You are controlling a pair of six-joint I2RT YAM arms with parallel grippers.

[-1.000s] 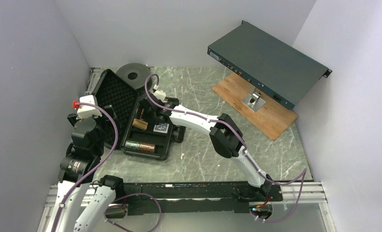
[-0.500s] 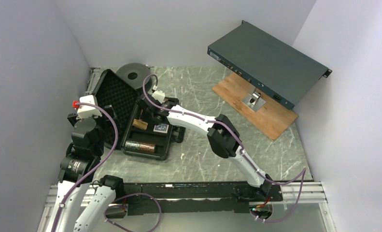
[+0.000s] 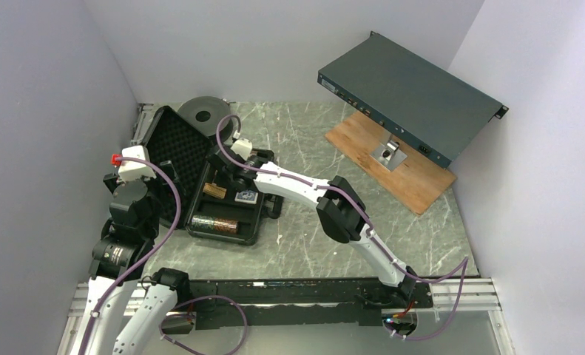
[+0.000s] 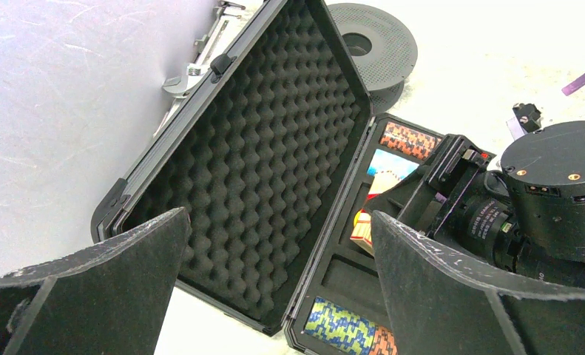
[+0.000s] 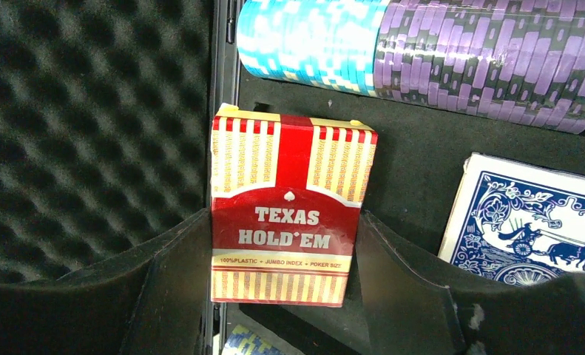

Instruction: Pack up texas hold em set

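My right gripper will release the card deck (image 5: 289, 214), which would lie flat in the tray, clear of the cyan chips and blue-backed deck.
The black briefcase (image 3: 254, 216) lies open at the left, its foam-lined lid (image 3: 182, 157) raised toward the wall. My right gripper (image 5: 285, 296) is shut on a red "Texas Hold'em" card deck (image 5: 289, 214) and holds it over the tray beside the lid hinge. A blue-backed deck (image 5: 529, 222) lies to its right. Cyan chips (image 5: 311, 41) and purple chips (image 5: 496, 63) sit in the second slot from the far end. A yellow-blue chip stack (image 4: 341, 329) fills the near slot. My left gripper (image 4: 278, 296) is open and empty, near the case's front left corner.
A black round spool (image 3: 204, 112) lies behind the lid. A large dark-grey metal box (image 3: 411, 85) leans on a stand over a wooden board (image 3: 415, 174) at the back right. The left wall is close to the lid.
My right gripper has shifted slightly down with the red deck. The left arm has not moved.
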